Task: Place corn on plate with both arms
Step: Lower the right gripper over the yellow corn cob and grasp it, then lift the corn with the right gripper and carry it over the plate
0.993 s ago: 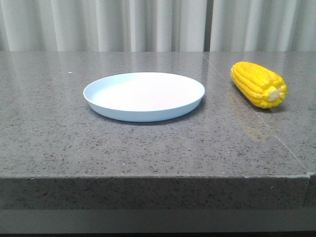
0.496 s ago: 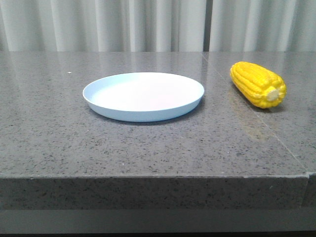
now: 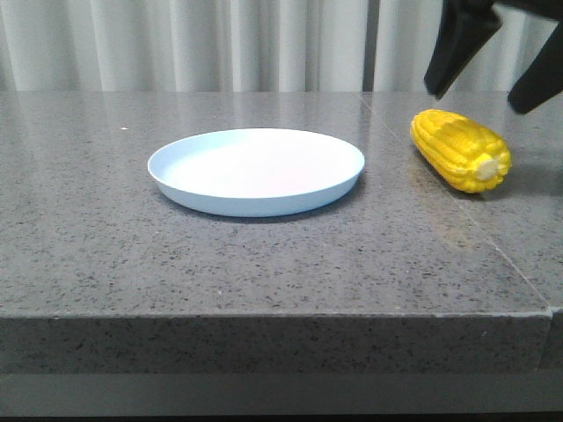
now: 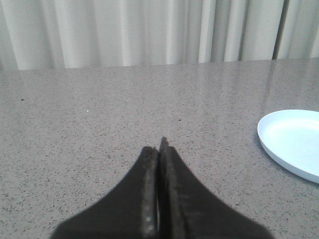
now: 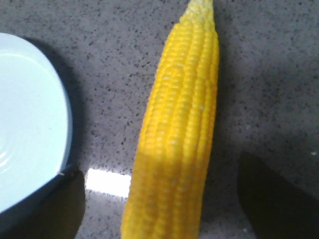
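I should lower my right gripper before it closes on the yellow corn (image 3: 461, 149), because its fingers stop above the corn and would miss it if they closed now.
The yellow corn (image 3: 461, 149) lies on the grey stone table to the right of the pale blue plate (image 3: 256, 170), its pale stub end toward the front. My right gripper (image 3: 493, 75) hangs open just above the corn, one black finger on each side. In the right wrist view the corn (image 5: 179, 134) runs between the spread fingers (image 5: 60, 204) without touching them, and the plate's rim (image 5: 62, 114) is beside it. My left gripper (image 4: 158, 149) is shut with nothing in it, high over bare table, with the plate (image 4: 294, 142) off to its side.
The grey speckled table (image 3: 264, 255) has a front edge close to the camera and a seam running past the corn. White curtains (image 3: 220, 44) hang behind it.
My right gripper has come into the front view from above and now hangs open over the corn. The corn and plate have stayed where they were.
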Controlling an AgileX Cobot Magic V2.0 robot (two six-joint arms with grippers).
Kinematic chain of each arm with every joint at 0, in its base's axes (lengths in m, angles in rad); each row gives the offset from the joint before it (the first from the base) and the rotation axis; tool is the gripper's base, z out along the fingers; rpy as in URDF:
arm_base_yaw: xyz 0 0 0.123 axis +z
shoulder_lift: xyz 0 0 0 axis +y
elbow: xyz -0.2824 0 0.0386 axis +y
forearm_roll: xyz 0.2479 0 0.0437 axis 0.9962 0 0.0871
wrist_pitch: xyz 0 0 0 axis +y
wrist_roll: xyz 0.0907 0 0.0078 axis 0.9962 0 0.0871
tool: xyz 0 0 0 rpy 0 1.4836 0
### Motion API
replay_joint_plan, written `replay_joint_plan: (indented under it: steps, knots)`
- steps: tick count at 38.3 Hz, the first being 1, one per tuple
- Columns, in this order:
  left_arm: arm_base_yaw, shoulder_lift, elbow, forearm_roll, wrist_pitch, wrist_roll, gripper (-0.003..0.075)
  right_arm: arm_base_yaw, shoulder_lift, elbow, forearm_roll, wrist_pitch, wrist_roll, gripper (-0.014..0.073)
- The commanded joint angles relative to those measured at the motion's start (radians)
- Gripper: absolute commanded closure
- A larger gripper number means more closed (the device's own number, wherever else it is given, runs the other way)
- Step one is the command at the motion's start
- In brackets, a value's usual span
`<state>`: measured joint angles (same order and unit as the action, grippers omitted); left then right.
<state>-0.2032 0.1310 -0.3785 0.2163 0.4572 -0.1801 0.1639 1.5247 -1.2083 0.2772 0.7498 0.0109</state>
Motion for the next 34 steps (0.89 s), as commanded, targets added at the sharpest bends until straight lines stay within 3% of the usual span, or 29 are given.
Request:
replay_joint_plan:
  steps: [1, 11, 17, 21, 27, 34]
  knots:
    - [0.0, 0.01, -0.028, 0.003, -0.081, -0.006, 0.0741, -0.005, 0.019, -0.054, 0.018, -0.047, -0.011, -0.005]
    - [0.0, 0.01, -0.028, 0.003, -0.081, -0.006, 0.0741, -0.002, 0.097, -0.064, 0.083, -0.049, -0.011, -0.0013]
    - [0.0, 0.01, -0.028, 0.003, -0.081, -0.006, 0.0741, -0.002, 0.089, -0.064, 0.097, -0.053, -0.011, 0.026]
    - [0.0, 0.01, -0.028, 0.003, -0.081, -0.006, 0.0741, -0.002, 0.069, -0.064, 0.097, -0.066, -0.011, 0.0379]
    - [0.0, 0.01, -0.028, 0.003, -0.081, -0.006, 0.0741, 0.017, 0.009, -0.064, 0.096, -0.082, -0.011, 0.0389]
    - [0.0, 0.01, -0.028, 0.003, -0.081, -0.006, 0.0741, 0.149, -0.019, -0.089, 0.046, -0.084, 0.003, 0.0389]
